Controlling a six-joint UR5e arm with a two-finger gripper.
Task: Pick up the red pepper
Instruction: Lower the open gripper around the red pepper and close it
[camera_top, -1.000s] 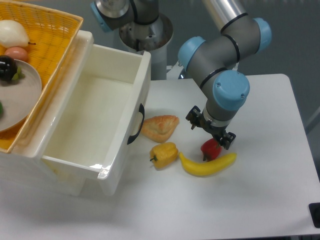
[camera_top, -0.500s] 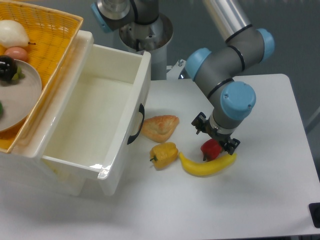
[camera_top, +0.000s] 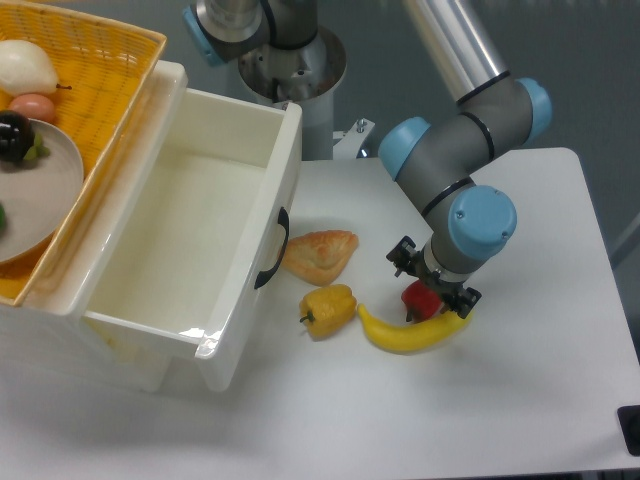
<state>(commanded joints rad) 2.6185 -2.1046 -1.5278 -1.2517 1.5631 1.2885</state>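
My gripper should next grab the red pepper by its rounded red body (camera_top: 422, 298) to pick it up. The pepper's stem (camera_top: 411, 316) then stays free.
The red pepper (camera_top: 419, 300) sits on the white table, touching the upper side of a yellow banana (camera_top: 413, 332). My gripper (camera_top: 433, 284) points straight down over the pepper. Its black fingers stand one on each side of the pepper and low around it, with the jaws open. The wrist hides the top of the pepper, and only its lower red part and dark stem show. I cannot tell whether the fingers touch it.
A yellow pepper (camera_top: 329, 310) lies left of the banana, with a pastry (camera_top: 321, 254) behind it. A large white bin (camera_top: 266, 190) with a black handle stands at the left. Beside it is a yellow basket (camera_top: 118, 72) holding a plate and food.
The arm has come down and shifted slightly right, bringing the open fingers lower around the red pepper. The pepper, banana and other items have not moved.
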